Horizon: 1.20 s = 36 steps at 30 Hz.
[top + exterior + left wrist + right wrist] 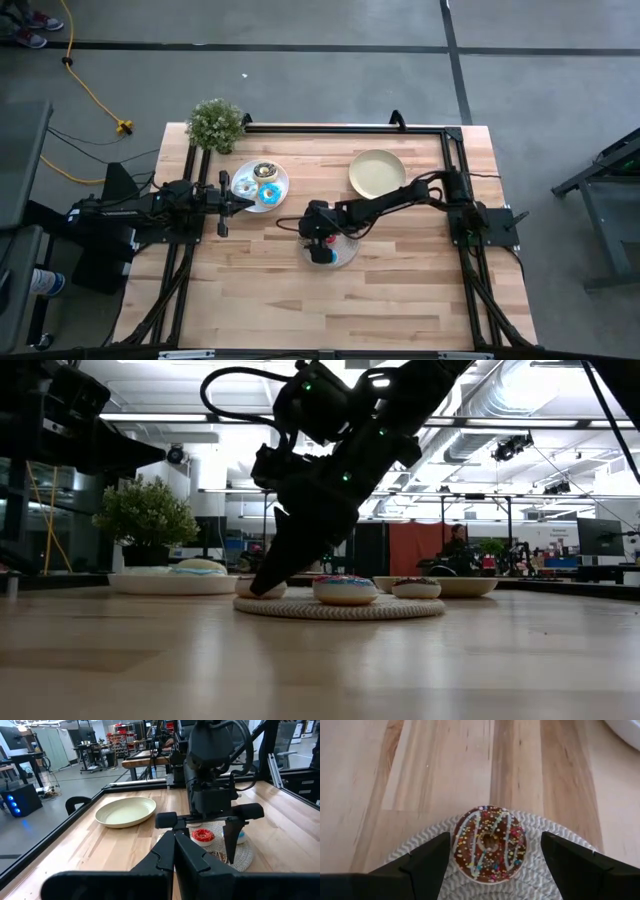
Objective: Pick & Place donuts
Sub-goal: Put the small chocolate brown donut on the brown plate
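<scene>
My right gripper is ready to close on the brown donut: its fingers are low over the spiral mat on either side of the donut in the right wrist view.
A dark brown donut with sprinkles and pale icing lines lies flat on the round spiral-patterned mat. My right gripper is open over the mat, slanting down. One finger stands on each side of this donut, both apart from it. On the same mat lie a red donut, a blue-iced one and a small brown one. More donuts rest on the white plate. My left gripper is shut and stays pulled back at the table's left side.
A yellow-green plate sits at the far right of the table. A small potted plant stands at the far left corner. A black frame runs along the table's far edge and down both sides. Bare wood lies toward the near edge.
</scene>
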Tool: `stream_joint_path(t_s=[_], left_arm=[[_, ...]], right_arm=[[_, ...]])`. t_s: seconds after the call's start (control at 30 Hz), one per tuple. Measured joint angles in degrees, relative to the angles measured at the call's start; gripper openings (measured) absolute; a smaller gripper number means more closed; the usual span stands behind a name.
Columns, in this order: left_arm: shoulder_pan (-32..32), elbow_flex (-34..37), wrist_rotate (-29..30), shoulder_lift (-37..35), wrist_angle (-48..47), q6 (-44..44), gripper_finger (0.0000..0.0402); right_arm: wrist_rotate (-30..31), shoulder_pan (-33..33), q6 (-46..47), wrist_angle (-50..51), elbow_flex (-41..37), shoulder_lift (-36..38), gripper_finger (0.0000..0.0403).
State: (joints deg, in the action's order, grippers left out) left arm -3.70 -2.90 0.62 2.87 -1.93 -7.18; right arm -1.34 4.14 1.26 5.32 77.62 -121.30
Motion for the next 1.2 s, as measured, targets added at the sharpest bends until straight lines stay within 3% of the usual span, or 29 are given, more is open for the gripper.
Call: stream_joint_path(t_s=[0.2,0.83,1.2], left_arm=[[0.0,0.0,0.0,0.0,0.0,0.0,0.0001],[0.0,0.0,0.0,0.0,0.0,0.0,0.0001],[0.0,0.0,0.0,0.0,0.0,0.0,0.0001]], right_arm=[[-0.5,0.0,0.0,0.8,0.0,0.0,0.0295],[-0.6,0.0,-0.2,-0.7,0.0,0.0,0.0207],[-0.6,-0.7,-0.2,0.2,0.0,3.0,0.0196]])
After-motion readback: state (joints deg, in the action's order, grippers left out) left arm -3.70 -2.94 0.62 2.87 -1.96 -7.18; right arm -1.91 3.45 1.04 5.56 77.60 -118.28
